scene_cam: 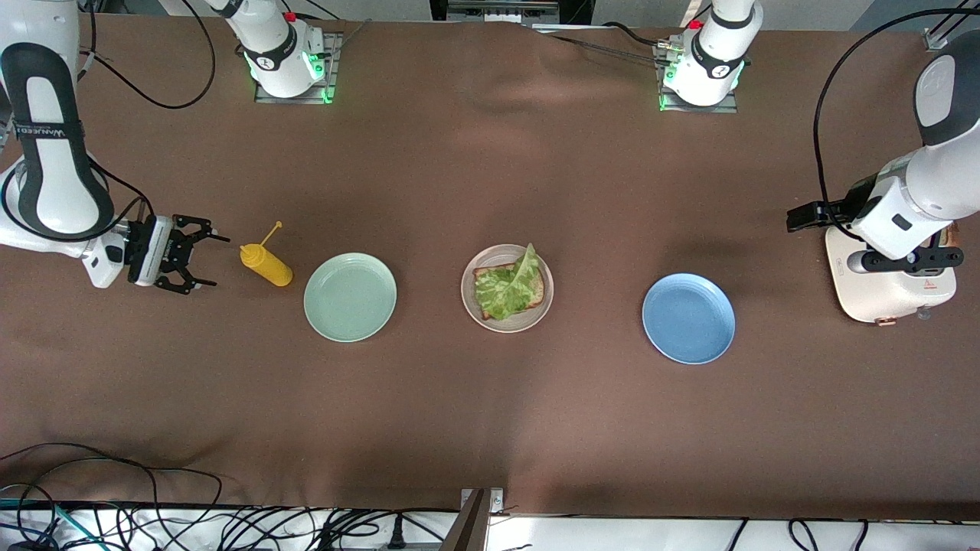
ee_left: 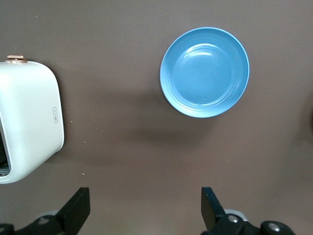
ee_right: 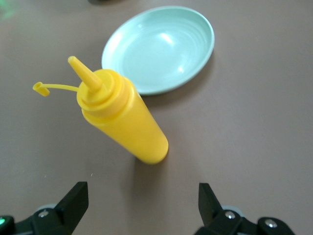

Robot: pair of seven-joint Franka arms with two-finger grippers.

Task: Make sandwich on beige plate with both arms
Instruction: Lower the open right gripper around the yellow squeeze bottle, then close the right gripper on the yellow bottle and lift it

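My right gripper is going to grab the bottle by its body [ee_right: 134,128] next, so that the yellow squeeze bottle's nozzle [ee_right: 85,73] stays free to dress the open sandwich.
The beige plate [scene_cam: 469,297] sits mid-table. On it lies one slice of brown toast [scene_cam: 539,292] with a crinkly green lettuce leaf [scene_cam: 507,287] on top, which makes an open sandwich. My right gripper [scene_cam: 216,262] is low at the right arm's end of the table, open, its fingers pointing at a yellow squeeze bottle [scene_cam: 266,264]. Nothing is between its fingertips [ee_right: 78,200]. My left gripper [ee_left: 145,208] is up in the air by the white toaster [scene_cam: 892,283], open and empty, over bare cloth.
A mint green plate [scene_cam: 350,297] stands between the bottle [ee_right: 122,117] and the beige plate. A blue plate [scene_cam: 688,318] lies between the beige plate and the toaster [ee_left: 29,122]. A brown cloth covers the table, and cables run along the edge nearest the camera.
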